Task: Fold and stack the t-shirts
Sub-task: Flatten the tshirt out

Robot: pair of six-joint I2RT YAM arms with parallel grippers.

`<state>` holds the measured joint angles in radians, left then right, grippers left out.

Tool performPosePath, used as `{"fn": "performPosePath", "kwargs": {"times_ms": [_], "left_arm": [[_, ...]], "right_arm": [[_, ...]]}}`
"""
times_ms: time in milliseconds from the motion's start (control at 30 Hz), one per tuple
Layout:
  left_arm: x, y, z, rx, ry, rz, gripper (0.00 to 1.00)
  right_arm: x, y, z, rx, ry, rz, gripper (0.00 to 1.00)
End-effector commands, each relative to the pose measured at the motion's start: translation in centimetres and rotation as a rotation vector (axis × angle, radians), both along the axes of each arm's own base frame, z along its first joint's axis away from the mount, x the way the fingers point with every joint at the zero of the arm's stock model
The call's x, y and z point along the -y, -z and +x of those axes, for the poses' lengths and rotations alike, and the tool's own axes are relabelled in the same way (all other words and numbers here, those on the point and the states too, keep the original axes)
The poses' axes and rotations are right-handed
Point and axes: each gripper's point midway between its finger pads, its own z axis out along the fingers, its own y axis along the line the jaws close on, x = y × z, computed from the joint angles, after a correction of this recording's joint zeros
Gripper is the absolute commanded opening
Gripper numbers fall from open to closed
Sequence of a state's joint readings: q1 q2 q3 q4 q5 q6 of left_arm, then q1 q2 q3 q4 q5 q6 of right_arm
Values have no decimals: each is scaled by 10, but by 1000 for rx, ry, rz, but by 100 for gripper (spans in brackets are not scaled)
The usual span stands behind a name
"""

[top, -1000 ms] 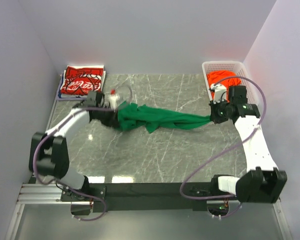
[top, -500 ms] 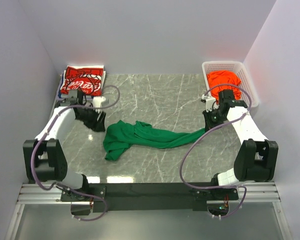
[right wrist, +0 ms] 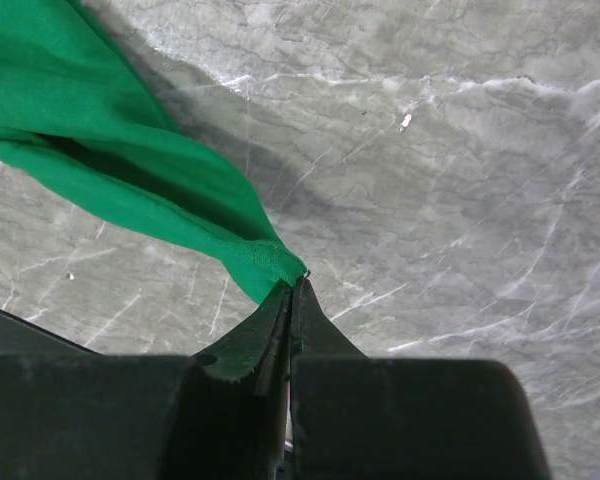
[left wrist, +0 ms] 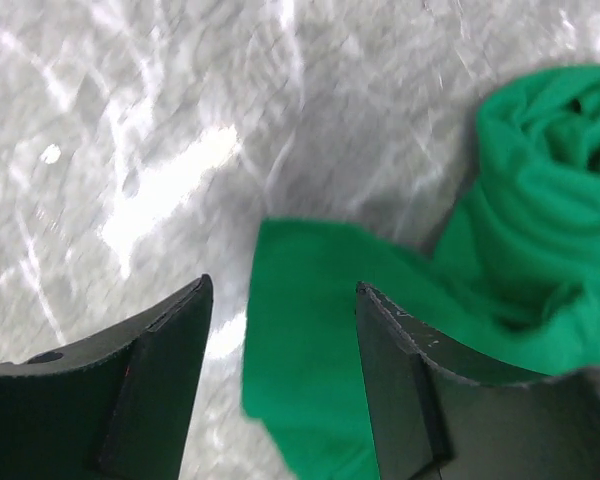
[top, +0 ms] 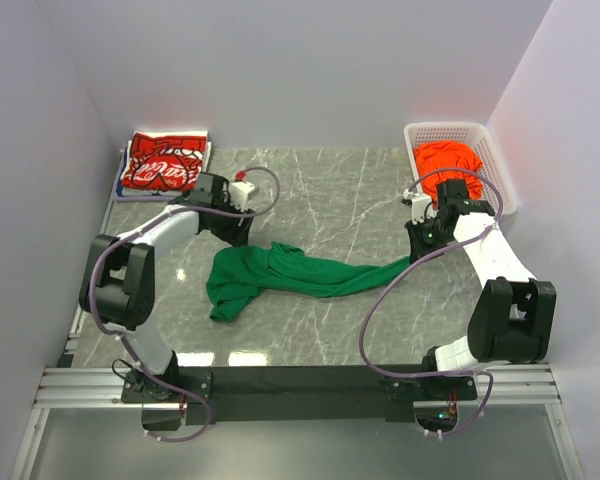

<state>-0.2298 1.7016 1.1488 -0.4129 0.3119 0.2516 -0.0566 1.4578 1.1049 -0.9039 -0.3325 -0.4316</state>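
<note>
The green t-shirt (top: 280, 272) is to be stretched flat for folding, so the left gripper should next grab the green t-shirt's loose corner (top: 224, 256) opposite the pinched hem.
The green t-shirt (top: 280, 272) lies bunched in a long strip across the middle of the table. My right gripper (top: 417, 247) is shut on its right end; in the right wrist view the hem (right wrist: 265, 262) is pinched at the very tips of the gripper (right wrist: 295, 287). Over the shirt's left part hangs my left gripper (top: 240, 236), open and holding nothing. The left wrist view shows green cloth (left wrist: 400, 330) lying on the marble below the open gripper (left wrist: 282, 285). The red t-shirt (top: 164, 164) with white lettering lies folded at the back left. The orange t-shirt (top: 446, 160) sits crumpled in the basket.
A white mesh basket (top: 480, 134) stands at the back right corner, close behind my right arm. Grey walls close in the left, back and right sides. A blue edge shows under the red shirt (top: 118, 180).
My left gripper opened and let go of the green shirt, whose left end dropped to the table. The left arm swung away left, then back over the shirt. The right arm pulled in.
</note>
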Motion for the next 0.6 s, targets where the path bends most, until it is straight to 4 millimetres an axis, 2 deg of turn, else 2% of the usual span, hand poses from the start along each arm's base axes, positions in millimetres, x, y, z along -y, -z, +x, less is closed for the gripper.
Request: {"fn": "performPosePath", "kwargs": {"times_ms": [0,133,367,467,500,567], "left_arm": [[0,18,13,34,-93,94,64],[3,37,8,11,-114,145,62],[11,66,-10,-68,-79,167,55],[15,76,-18,-113,-57,154,40],[16,76,-16,-117,-57,150,28],[13,80,-14,-129,-62,149,14]], "right_arm": [[1,-10,9,35,6,-9,0],[2,-10,11,36,8,-11,0],[3,-7,8,31,7,-18,0],[4,-7,7,30,6,-19,0],[4,-6,7,30,5,-19,0],[3,-7,8,34,2,-17,0]]}}
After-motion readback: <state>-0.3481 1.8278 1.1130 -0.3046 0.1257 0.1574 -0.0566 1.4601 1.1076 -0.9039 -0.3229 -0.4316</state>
